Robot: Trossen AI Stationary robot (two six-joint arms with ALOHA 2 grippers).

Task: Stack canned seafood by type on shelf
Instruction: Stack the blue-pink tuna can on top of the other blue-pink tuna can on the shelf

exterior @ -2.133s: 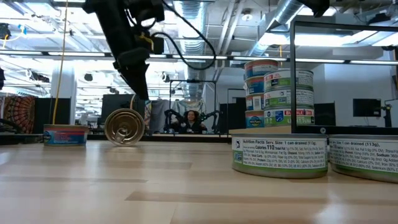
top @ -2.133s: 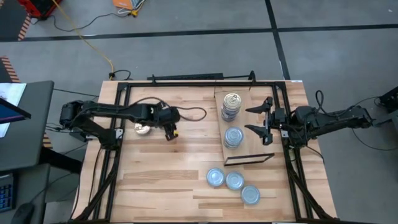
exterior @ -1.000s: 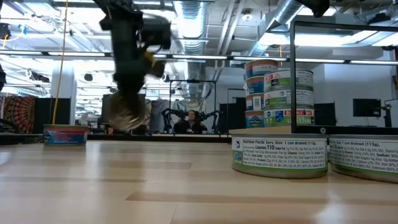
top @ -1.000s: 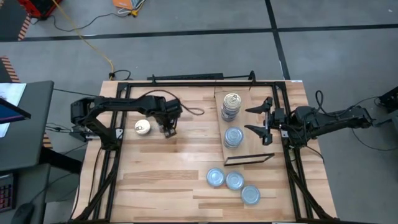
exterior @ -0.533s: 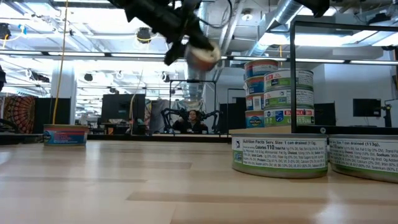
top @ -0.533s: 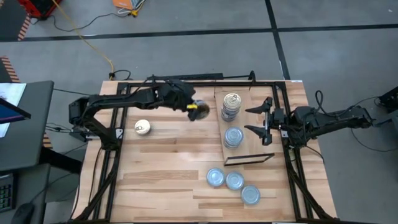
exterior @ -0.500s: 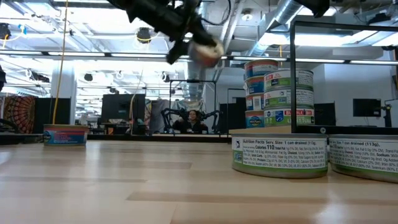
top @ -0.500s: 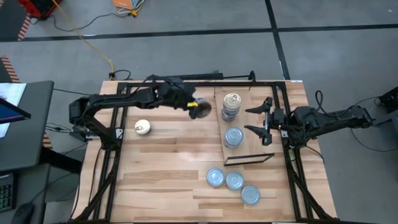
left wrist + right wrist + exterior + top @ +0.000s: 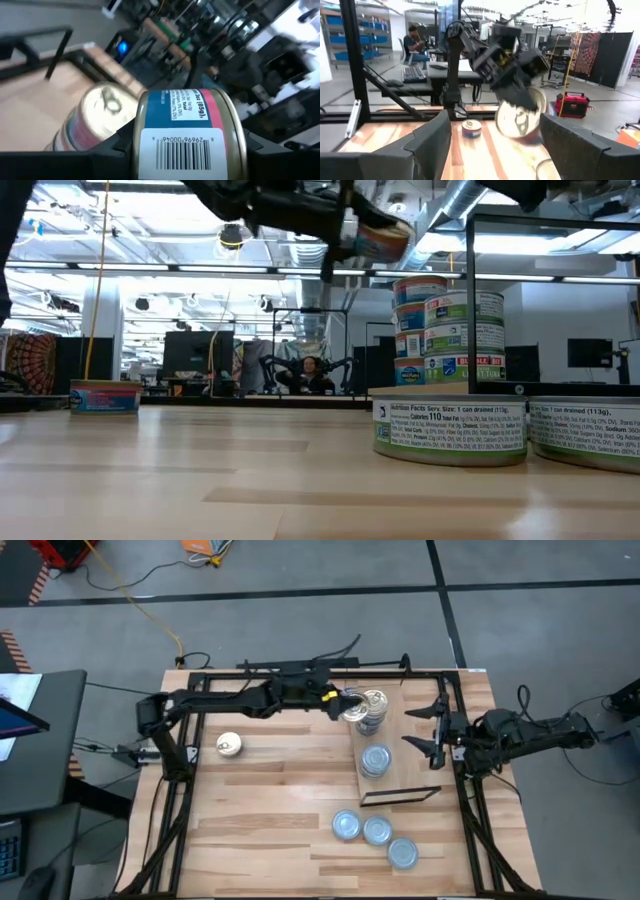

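Note:
The held tin (image 9: 354, 712) hangs tilted, higher, beside the gold-topped stack (image 9: 375, 700), so it would fall if I opened now. My left gripper should keep hold of the tin and move about 7 cm across, over the stack, and about 2 cm down first, then let go.
My left gripper (image 9: 346, 704) is shut on a gold-topped tin of canned seafood (image 9: 186, 134), held in the air just left of the stack of gold-topped tins (image 9: 373, 712) at the shelf's far end. The shelf (image 9: 412, 765) is a light board that also bears a stack of silvery tins (image 9: 375, 760). In the low view the held tin (image 9: 381, 240) is higher than the stack's top (image 9: 420, 281). One gold-topped tin (image 9: 229, 746) lies flat on the table at the left. My right gripper (image 9: 428, 726) waits open at the shelf's right edge. My left gripper pinches the tin between its two fingers (image 9: 112, 147), one on each flat face; the labelled side wall (image 9: 182, 112) shows between them. The fingers come level from the table's left. The tin is lifted clear and tilted on edge, its gold top (image 9: 516, 120) turned toward my right gripper.
Three silvery tins (image 9: 376, 832) lie flat on the table near its front edge, below the shelf's dark-edged end (image 9: 400, 795). A black frame (image 9: 300, 668) runs round the tabletop. Bare wood lies between the lone gold tin and the shelf.
My left gripper has lifted the tin clear of the table's left part and carried it up and toward the right and far edge, to beside the gold stack. It has tipped from pointing down to level, and the tin has turned with it.

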